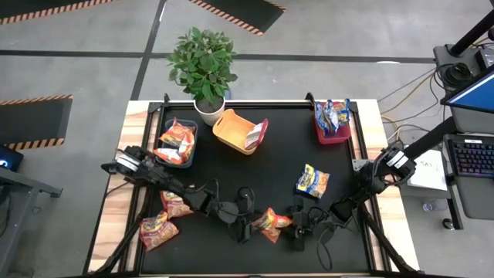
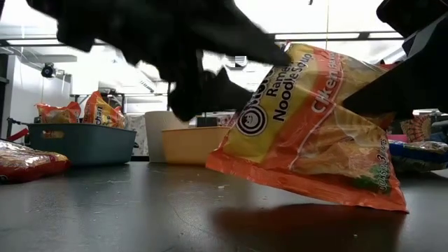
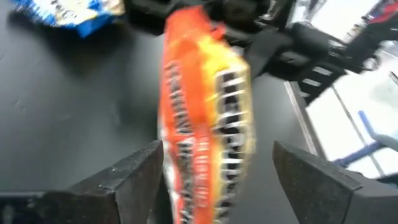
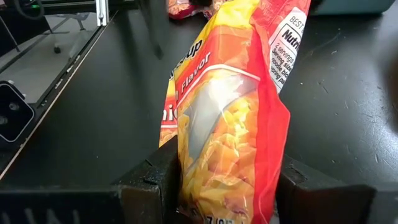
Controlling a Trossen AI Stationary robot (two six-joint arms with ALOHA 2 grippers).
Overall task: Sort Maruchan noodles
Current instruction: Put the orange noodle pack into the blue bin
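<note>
My left gripper will next take hold of the orange Maruchan packet by its free short end, so that the packet can be sorted into the teal bin.
An orange Maruchan packet (image 1: 272, 222) hangs between my two grippers near the table's near edge. My right gripper (image 1: 298, 225) is shut on it. My left gripper (image 1: 248, 219) is open at the packet's other end, its fingers (image 3: 138, 171) standing on either side of the packet (image 3: 205, 124); whether they touch it does not show. A blue-and-yellow packet (image 1: 312, 180) lies flat on the mat. Two more packets (image 1: 176, 202) (image 1: 158, 229) lie flat at the near left. My right gripper (image 4: 230, 183) pinches one short end of the orange packet (image 4: 224, 168) between its two fingers, coming level from the table's right side. The packet stands on edge, tilted, and its lower edge (image 2: 308, 189) appears just clear of the mat above its shadow.
At the far side stand a teal bin (image 1: 191, 130) holding orange packets, an orange bin (image 1: 228, 133) holding a pinkish packet, and a red bin (image 1: 330, 137) holding blue packets. A potted plant (image 1: 204, 69) stands at the far edge. Bare black mat lies mid-table.
</note>
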